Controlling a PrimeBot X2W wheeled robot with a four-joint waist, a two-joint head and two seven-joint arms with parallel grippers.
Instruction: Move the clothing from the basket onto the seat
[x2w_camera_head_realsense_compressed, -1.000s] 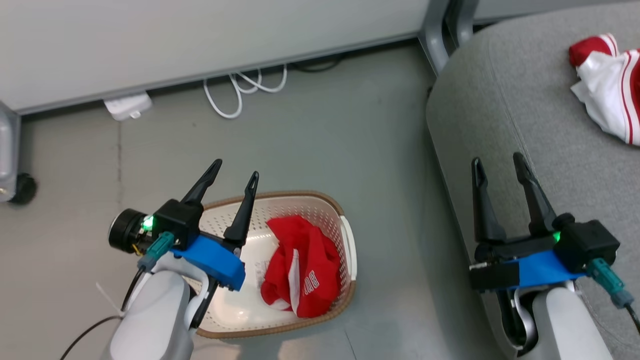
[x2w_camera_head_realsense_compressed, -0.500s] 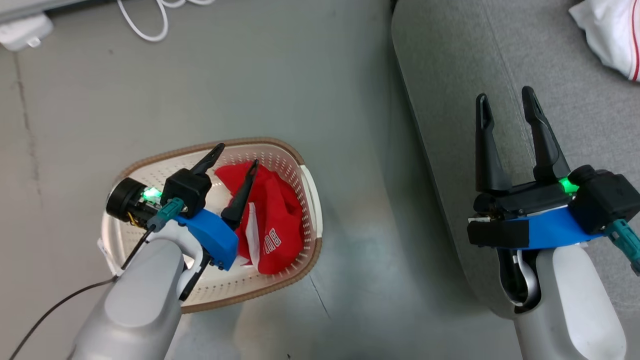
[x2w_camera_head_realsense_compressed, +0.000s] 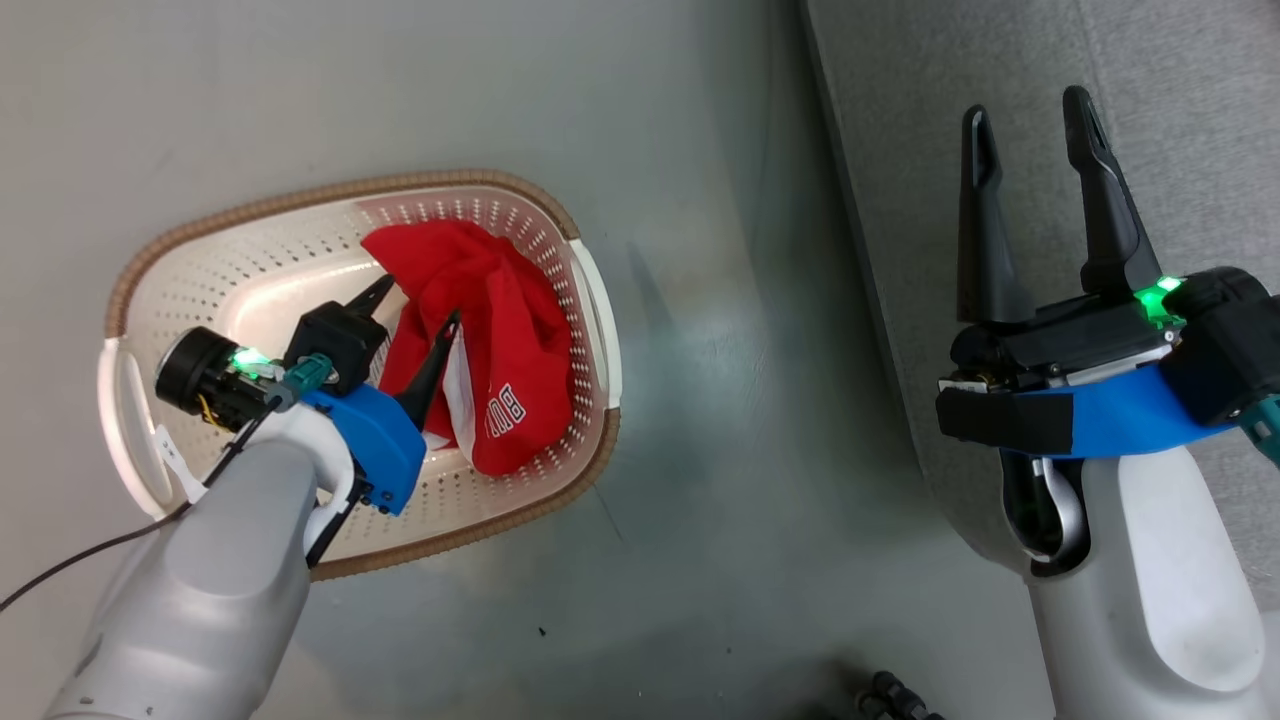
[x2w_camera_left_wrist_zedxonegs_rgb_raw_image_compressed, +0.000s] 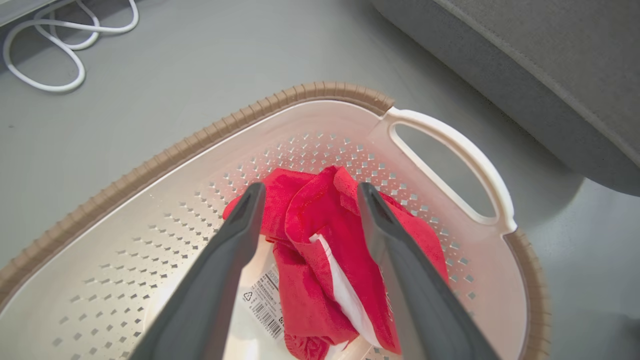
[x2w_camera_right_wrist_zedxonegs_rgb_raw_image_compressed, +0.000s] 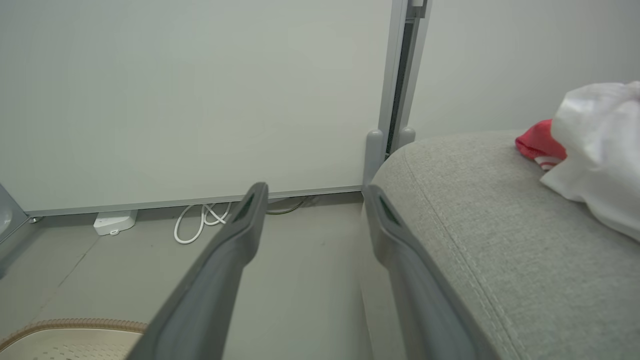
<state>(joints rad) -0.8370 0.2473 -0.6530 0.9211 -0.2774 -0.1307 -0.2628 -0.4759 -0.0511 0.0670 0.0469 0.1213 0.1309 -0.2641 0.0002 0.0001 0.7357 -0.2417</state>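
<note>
My left gripper is to grab the red garment (x2w_camera_head_realsense_compressed: 524, 372) next by its low end beside the white label, because the cloth is bunched there into a narrow fold that fits between the fingers.
A red garment (x2w_camera_head_realsense_compressed: 490, 330) with white lettering lies crumpled in the right half of the cream basket (x2w_camera_head_realsense_compressed: 300, 200) on the floor. My left gripper (x2w_camera_head_realsense_compressed: 418, 302) is above the basket, open, its fingers still above the garment's upper fold. The left wrist view shows that fold (x2w_camera_left_wrist_zedxonegs_rgb_raw_image_compressed: 320, 240) between the two open fingers of the left gripper (x2w_camera_left_wrist_zedxonegs_rgb_raw_image_compressed: 310, 187). My right gripper (x2w_camera_head_realsense_compressed: 1027, 105) hangs open and empty over the left edge of the grey seat (x2w_camera_head_realsense_compressed: 1180, 100). In the right wrist view, a red and white garment (x2w_camera_right_wrist_zedxonegs_rgb_raw_image_compressed: 595, 150) rests on the seat (x2w_camera_right_wrist_zedxonegs_rgb_raw_image_compressed: 500, 210), right of the right gripper (x2w_camera_right_wrist_zedxonegs_rgb_raw_image_compressed: 315, 187).
The basket's white handle (x2w_camera_left_wrist_zedxonegs_rgb_raw_image_compressed: 465, 155) faces the seat's side (x2w_camera_left_wrist_zedxonegs_rgb_raw_image_compressed: 550, 60), with a strip of grey floor between. A paper label (x2w_camera_left_wrist_zedxonegs_rgb_raw_image_compressed: 262, 305) lies on the basket floor. A white cable (x2w_camera_right_wrist_zedxonegs_rgb_raw_image_compressed: 200, 220) and a power strip (x2w_camera_right_wrist_zedxonegs_rgb_raw_image_compressed: 115, 222) lie by the back wall.
The head camera has tilted down, so the whole picture has shifted. My left gripper has gone from above the basket's rim to above its inside, over the red garment. Both grippers stay open.
</note>
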